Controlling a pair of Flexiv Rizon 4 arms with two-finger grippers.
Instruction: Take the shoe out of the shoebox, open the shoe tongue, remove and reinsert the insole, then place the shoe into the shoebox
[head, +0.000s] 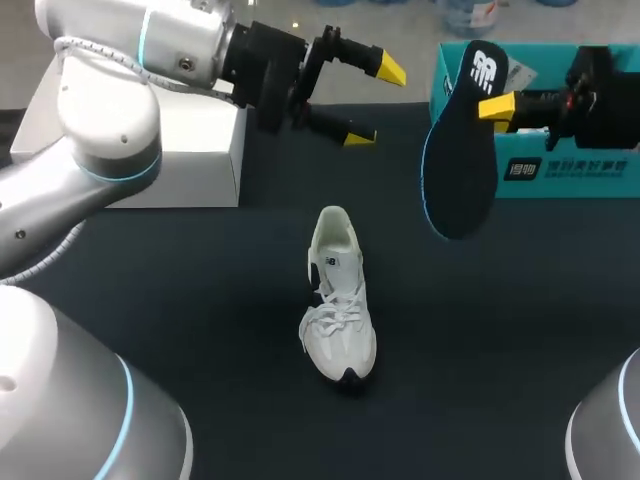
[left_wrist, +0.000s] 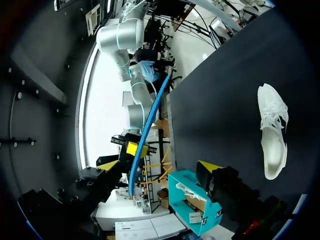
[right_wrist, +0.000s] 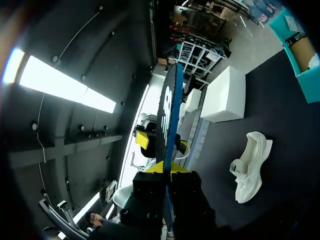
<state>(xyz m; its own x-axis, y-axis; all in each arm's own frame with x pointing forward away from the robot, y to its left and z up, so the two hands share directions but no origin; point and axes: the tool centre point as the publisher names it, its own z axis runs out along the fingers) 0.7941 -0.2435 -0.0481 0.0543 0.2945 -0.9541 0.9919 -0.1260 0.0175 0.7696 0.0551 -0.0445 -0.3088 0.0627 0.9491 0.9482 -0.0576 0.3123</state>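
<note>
The fingers of my right gripper already cover the opposite side, so my left gripper should next grab the insole (head: 460, 170) by its free long edge (head: 455, 95).
The white sneaker (head: 338, 300) lies on the dark table, toe toward the front; it also shows in the left wrist view (left_wrist: 272, 131) and the right wrist view (right_wrist: 250, 166). My right gripper (head: 500, 106) is shut on the heel end of the dark insole (head: 460, 170), which hangs in the air with its blue edge down, in front of the teal shoebox (head: 560, 165). From the right wrist, the insole (right_wrist: 167, 112) stands edge-on between the fingers of that gripper (right_wrist: 168, 169). My left gripper (head: 374, 100) hovers open, left of the insole (left_wrist: 146, 131), with nothing between its fingers (left_wrist: 159, 167).
A white box (head: 190, 155) stands at the back left under my left arm. The teal shoebox (left_wrist: 192, 201) sits at the back right, open side up (right_wrist: 300, 55). Dark table top surrounds the sneaker on all sides.
</note>
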